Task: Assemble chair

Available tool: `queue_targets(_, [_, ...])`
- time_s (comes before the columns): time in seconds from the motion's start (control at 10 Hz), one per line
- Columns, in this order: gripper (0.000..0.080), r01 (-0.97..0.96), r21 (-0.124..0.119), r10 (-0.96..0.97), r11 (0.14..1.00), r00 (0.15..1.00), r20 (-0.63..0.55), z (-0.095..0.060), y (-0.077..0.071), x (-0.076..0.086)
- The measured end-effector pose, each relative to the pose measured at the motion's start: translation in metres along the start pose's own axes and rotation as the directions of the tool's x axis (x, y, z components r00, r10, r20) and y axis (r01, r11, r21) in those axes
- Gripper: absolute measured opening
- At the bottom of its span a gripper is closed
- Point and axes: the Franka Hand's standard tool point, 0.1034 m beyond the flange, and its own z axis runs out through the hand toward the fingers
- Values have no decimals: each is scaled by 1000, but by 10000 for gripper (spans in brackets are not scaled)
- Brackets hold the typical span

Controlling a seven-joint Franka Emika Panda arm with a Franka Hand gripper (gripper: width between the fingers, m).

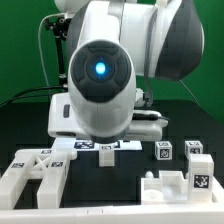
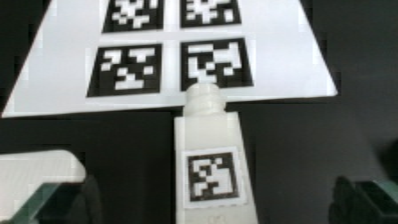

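The gripper will next grab the white leg's tagged body (image 1: pixel 106 158) (image 2: pixel 215 180), so that the leg's peg end stays free for joining.
A long white chair leg (image 2: pixel 214 160) with a square tag lies on the black table, and its peg end (image 2: pixel 201 98) reaches the edge of the marker board (image 2: pixel 169 50). My gripper (image 2: pixel 203 200) is open, and the leg lies between the jaws without touching them. One finger (image 2: pixel 36 190) and the other finger (image 2: pixel 366 198) stand well clear on either side. In the exterior view the arm hides the gripper, and the leg (image 1: pixel 105 151) shows just below it. A white chair panel with crossed ribs (image 1: pixel 32 172) lies at the front of that view's left.
A chunky white chair part (image 1: pixel 175 187) lies at the front on the exterior view's right. Two small tagged cubes (image 1: pixel 163 150) (image 1: pixel 193 150) stand behind it. A white piece (image 1: pixel 60 116) shows behind the arm. The table top is black.
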Motion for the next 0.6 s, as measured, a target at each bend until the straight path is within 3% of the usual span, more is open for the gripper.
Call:
queue_targets(0.3, [649, -10, 2, 10, 1000, 1000, 2, 2, 2, 5])
queue_targets(0.6, [649, -39, -4, 39, 999, 999, 24, 26, -5, 12])
